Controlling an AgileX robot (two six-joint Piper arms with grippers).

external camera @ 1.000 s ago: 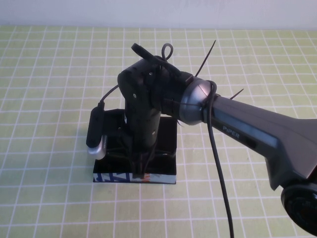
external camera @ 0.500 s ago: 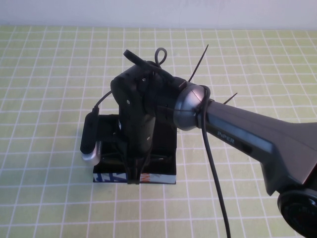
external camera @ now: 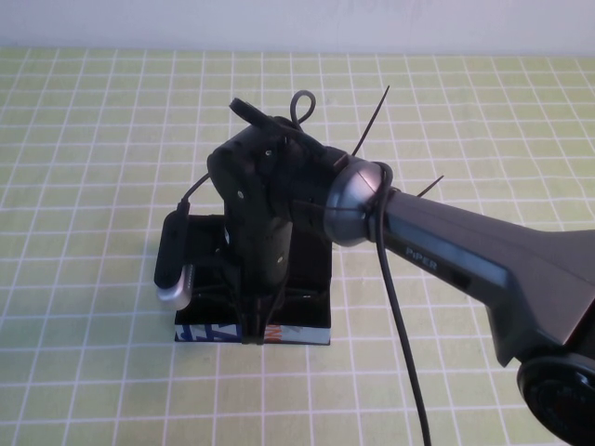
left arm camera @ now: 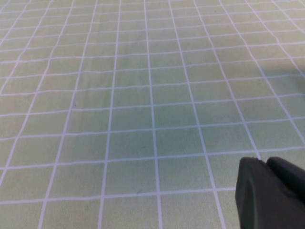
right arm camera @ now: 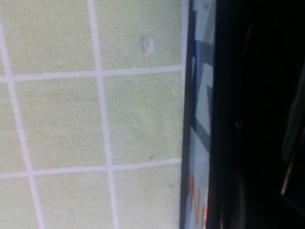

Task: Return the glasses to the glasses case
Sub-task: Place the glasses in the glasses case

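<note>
The robot's right gripper will open now, as its fingers reach down inside the glasses case at the front edge of the case in the high view.
The glasses case (external camera: 311,327) lies on the green checked cloth at centre, its blue, white and orange front side facing me. That patterned side also shows in the right wrist view (right arm camera: 198,119). My right gripper (external camera: 253,327) points straight down onto the case's front edge, its thin fingers together. The glasses are hidden: the case's black top under the gripper shows only faint glints. My left gripper (left arm camera: 267,191) is out of the high view. In its own wrist view its dark fingertips lie together above bare cloth.
The right arm (external camera: 465,269) reaches in from the lower right, with its cable (external camera: 400,325) hanging over the cloth. Its wrist camera (external camera: 174,265) sticks out to the left of the case. The green checked cloth (external camera: 93,139) lies all round.
The right gripper has moved down and a little left onto the case's front edge, mostly in the first half second. The case has not moved.
</note>
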